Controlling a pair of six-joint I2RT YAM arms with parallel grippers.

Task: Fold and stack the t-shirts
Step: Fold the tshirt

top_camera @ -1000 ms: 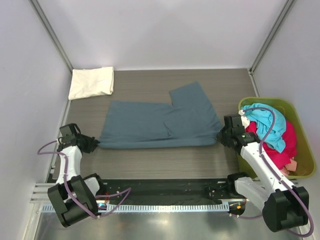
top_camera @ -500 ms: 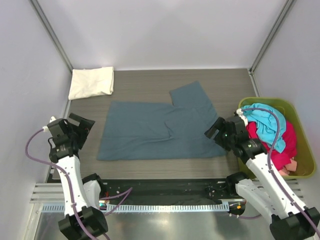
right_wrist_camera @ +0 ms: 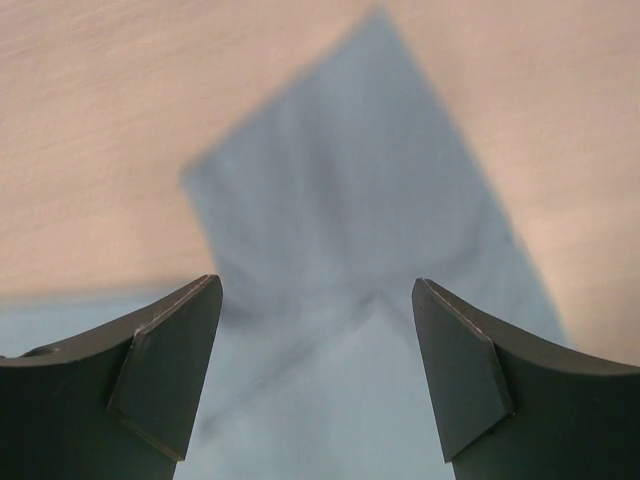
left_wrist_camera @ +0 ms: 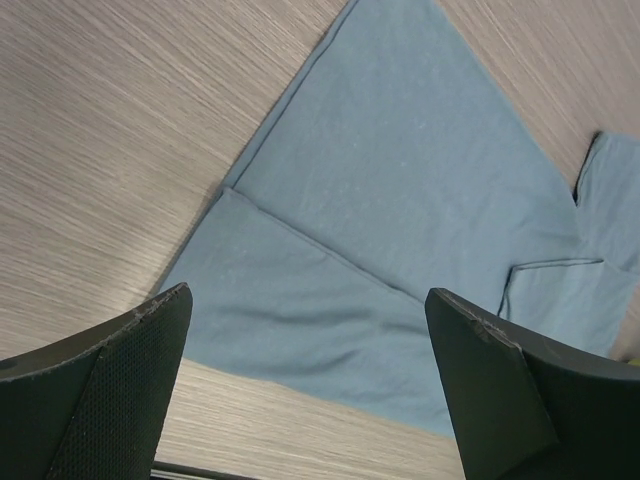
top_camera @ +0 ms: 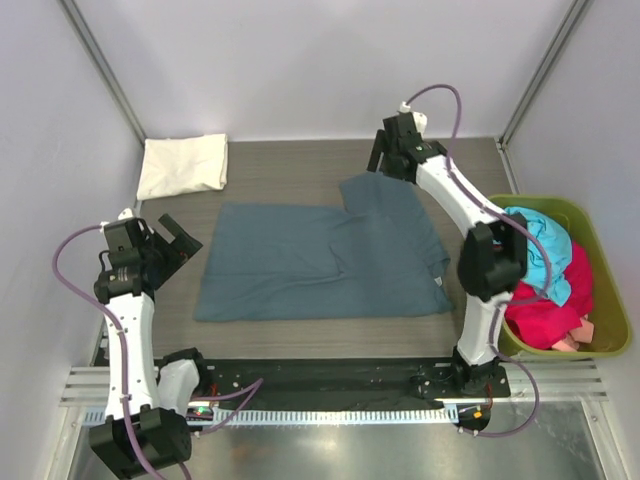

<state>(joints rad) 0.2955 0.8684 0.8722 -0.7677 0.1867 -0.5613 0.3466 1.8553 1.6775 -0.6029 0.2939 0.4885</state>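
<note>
I will next grab the dark slate-blue t-shirt [top_camera: 320, 262] by the far tip of its sleeve with my right gripper, to fold the sleeve over the t-shirt's body.
A dark slate-blue t-shirt [top_camera: 320, 262] lies flat across the middle of the table, one sleeve [top_camera: 385, 200] pointing to the far right. My left gripper [top_camera: 177, 243] hovers open just left of the shirt's left edge, with nothing between its fingers. In the left wrist view the left gripper [left_wrist_camera: 308, 293] frames the shirt [left_wrist_camera: 400, 190] from above. My right gripper [top_camera: 384, 164] is open above the far tip of the sleeve, and the right gripper [right_wrist_camera: 316, 283] is empty over the sleeve [right_wrist_camera: 340, 210]. A folded cream-white t-shirt [top_camera: 183, 165] rests at the back left.
An olive-green bin [top_camera: 545, 203] stands at the right edge, holding a turquoise t-shirt [top_camera: 545, 250] and a pink-red one [top_camera: 550, 312]. Metal frame posts rise at the back corners. The right arm stretches over the shirt's right side.
Both grippers opened and let go of the blue shirt's near corners. The left one lifted back to the left. The right arm swung from the near right to the far sleeve.
</note>
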